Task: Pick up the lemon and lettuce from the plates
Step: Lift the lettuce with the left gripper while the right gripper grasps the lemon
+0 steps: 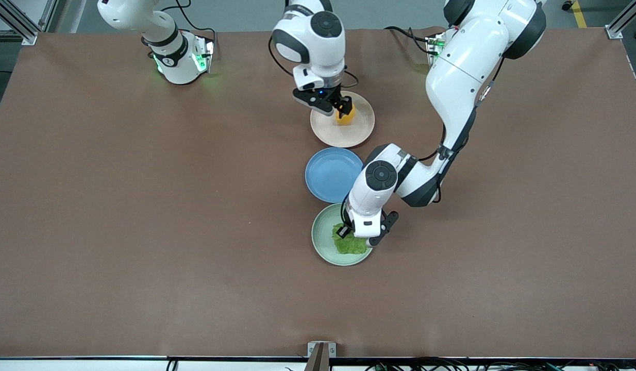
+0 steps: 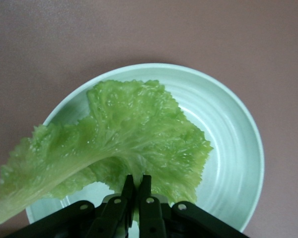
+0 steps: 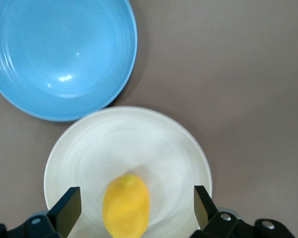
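The lemon needs to be picked from the lemon's plate (image 1: 328, 132), so my right gripper will grab it next around its plump middle (image 1: 345, 116).
The lemon (image 1: 345, 116) lies on the beige-pink plate (image 1: 349, 138). My right gripper (image 1: 342, 110) is low over it and open, one finger on each side of the lemon (image 3: 126, 206) without touching it. The plate (image 3: 154, 139) shows under it in the right wrist view, where the right gripper (image 3: 135, 201) straddles the fruit. The lettuce (image 1: 350, 246) is on the mint green plate (image 1: 322, 238). My left gripper (image 1: 357, 237) is shut on the leaf's edge. In the left wrist view the left gripper (image 2: 137, 181) pinches the lettuce (image 2: 134, 134) over the plate (image 2: 228, 124), the pale stem end hanging past the rim.
A blue plate (image 1: 331, 172) with nothing on it sits between the two plates, close to both; it also shows in the right wrist view (image 3: 59, 54). Brown table surface lies all around the row of plates.
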